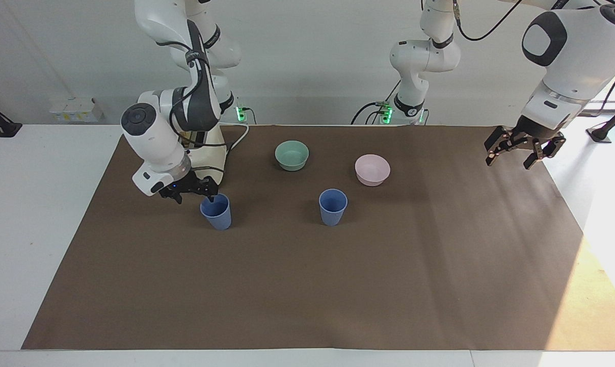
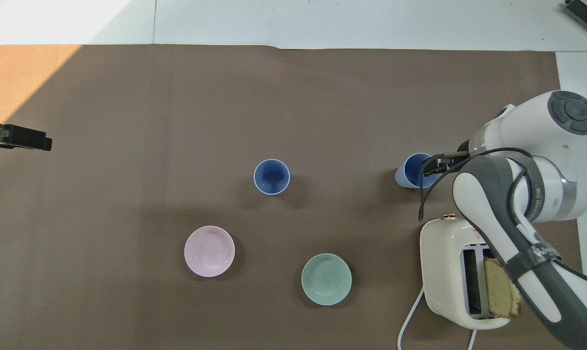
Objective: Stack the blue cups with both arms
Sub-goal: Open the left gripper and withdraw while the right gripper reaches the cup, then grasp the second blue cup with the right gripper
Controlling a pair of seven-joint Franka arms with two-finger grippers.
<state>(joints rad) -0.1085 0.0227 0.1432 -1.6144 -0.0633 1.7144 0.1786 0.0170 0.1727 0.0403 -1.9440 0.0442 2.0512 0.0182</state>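
Observation:
The right gripper grips this blue cup by its rim (image 2: 412, 157) next, to stack it with the other blue cup (image 2: 271, 176).
Two blue cups stand upright on the brown mat. One cup (image 1: 332, 206) is in the middle, also seen in the overhead view (image 2: 272, 176). The other cup (image 1: 217, 213) stands toward the right arm's end, just farther from the robots than the toaster, and shows from above too (image 2: 410, 170). My right gripper (image 1: 195, 198) is low and open beside this cup, with one finger at its rim; from above the right gripper (image 2: 428, 166) overlaps the rim. My left gripper (image 1: 524, 150) is open and empty, raised over the mat's edge at the left arm's end (image 2: 30, 140).
A cream toaster (image 2: 449, 272) with a bread slice (image 2: 502, 291) stands near the robots, partly hidden by the right arm. A mint-green bowl (image 1: 292, 154) and a pink bowl (image 1: 372, 169) sit nearer to the robots than the middle cup.

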